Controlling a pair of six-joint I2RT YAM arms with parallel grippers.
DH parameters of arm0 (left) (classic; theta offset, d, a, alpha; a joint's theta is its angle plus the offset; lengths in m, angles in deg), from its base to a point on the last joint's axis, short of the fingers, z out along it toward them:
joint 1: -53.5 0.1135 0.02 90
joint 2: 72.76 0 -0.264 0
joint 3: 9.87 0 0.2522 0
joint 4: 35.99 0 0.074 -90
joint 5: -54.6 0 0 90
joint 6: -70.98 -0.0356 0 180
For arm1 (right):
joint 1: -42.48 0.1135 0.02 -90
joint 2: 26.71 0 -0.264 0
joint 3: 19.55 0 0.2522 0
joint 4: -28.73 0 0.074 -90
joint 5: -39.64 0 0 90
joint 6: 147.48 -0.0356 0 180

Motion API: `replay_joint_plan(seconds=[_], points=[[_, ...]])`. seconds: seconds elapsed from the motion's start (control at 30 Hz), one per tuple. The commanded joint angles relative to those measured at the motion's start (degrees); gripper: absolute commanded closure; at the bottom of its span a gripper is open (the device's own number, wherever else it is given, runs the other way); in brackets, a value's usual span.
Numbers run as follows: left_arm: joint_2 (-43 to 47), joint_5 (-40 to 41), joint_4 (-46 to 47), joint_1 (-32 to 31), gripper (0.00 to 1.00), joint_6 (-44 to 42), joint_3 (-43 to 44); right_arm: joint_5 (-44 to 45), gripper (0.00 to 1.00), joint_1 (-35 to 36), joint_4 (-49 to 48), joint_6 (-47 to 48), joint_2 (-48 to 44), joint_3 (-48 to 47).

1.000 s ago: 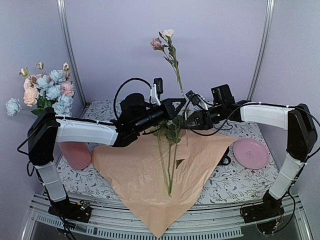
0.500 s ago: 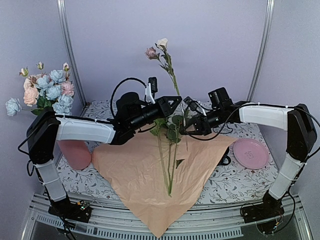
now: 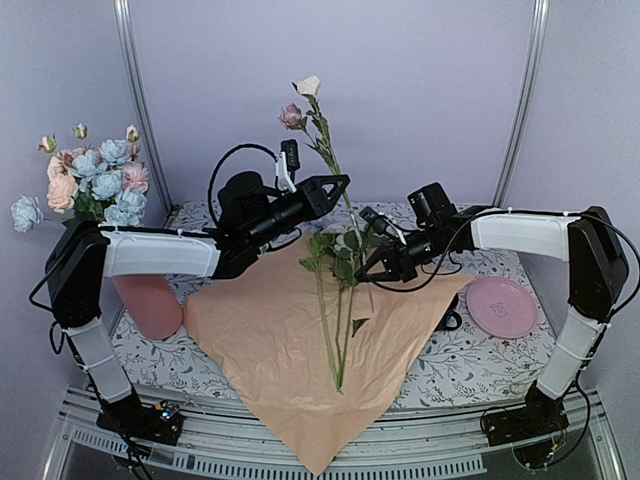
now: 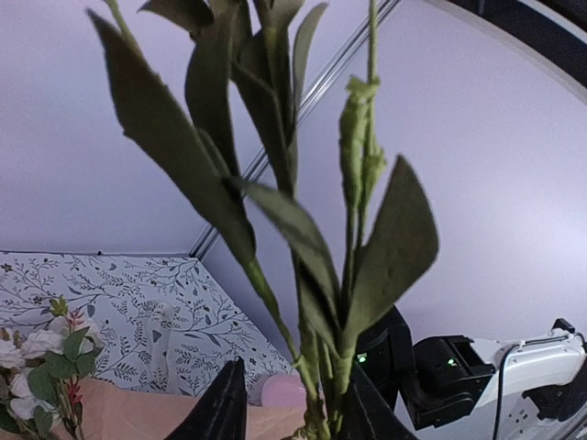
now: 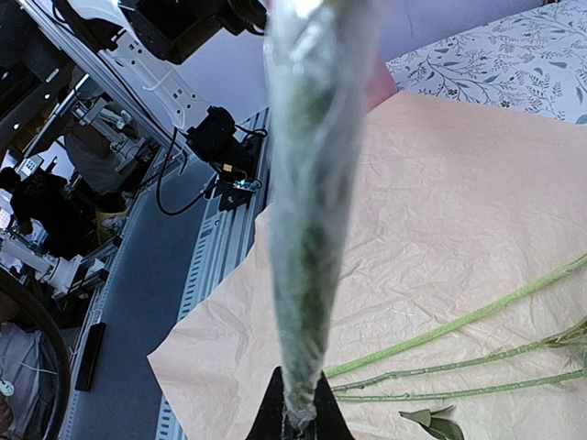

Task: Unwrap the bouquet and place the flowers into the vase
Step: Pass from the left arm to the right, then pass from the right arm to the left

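Note:
My left gripper grabs the long-stemmed flower's stem near the leaves next, to leave the flower's lower end free for the vase (image 3: 150,305).
A long-stemmed flower (image 3: 322,140), with a cream and a pink bloom at its top, stands tilted above the table. My left gripper (image 3: 338,185) is open around its leafy stems (image 4: 316,348); they lean on the right finger (image 4: 362,412), with a gap to the left one. My right gripper (image 3: 366,264) is shut on the stem's lower part (image 5: 307,257). More flowers (image 3: 335,330) lie on the spread peach paper (image 3: 290,360). The pink vase (image 3: 150,305) at far left holds several blooms (image 3: 95,185).
A flat pink plate (image 3: 500,306) lies at the right on the patterned tablecloth (image 3: 470,370). A small dark object (image 3: 451,320) sits at the paper's right corner. The paper's tip hangs over the table's front edge. Grey walls close the back.
My left gripper has stayed open and swung up and to the left, tilting the flower leftward. My right gripper has stayed shut on the stem and moved slightly down and left.

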Motion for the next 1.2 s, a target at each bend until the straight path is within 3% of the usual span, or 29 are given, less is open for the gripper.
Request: replay_joint_plan(seconds=[0.0,0.17,0.57,0.73,0.8,0.9,0.97,1.17], points=[[2.2,-0.2,1.1,1.5,0.66,-0.3,1.2,1.6,1.0,1.2,2.0,2.9,0.8,0.1],[1.4,-1.6,0.6,2.2,0.71,1.1,2.3,2.4,1.0,1.6,2.2,3.6,0.9,0.4],[1.2,-4.0,1.0,2.5,0.97,1.3,3.0,4.1,1.0,1.9,2.8,4.3,1.8,0.1],[1.2,-5.0,1.1,2.7,1.0,1.5,3.0,4.4,1.0,1.9,3.0,4.4,1.9,0.0],[1.3,-5.1,1.1,2.8,1.0,1.6,2.9,4.8,0.94,1.9,3.4,4.4,1.7,-0.1],[1.7,-5.3,1.0,2.9,1.0,1.5,2.7,5.8,0.72,1.2,5.0,4.7,0.6,-0.4],[2.1,-5.6,0.2,3.1,1.0,1.4,2.6,5.5,0.63,-0.8,5.7,4.9,-0.7,-0.3],[5.1,-6.9,-6.2,3.7,1.0,-3.5,3.0,4.2,0.54,-9.1,7.8,4.6,-4.3,-0.6]])
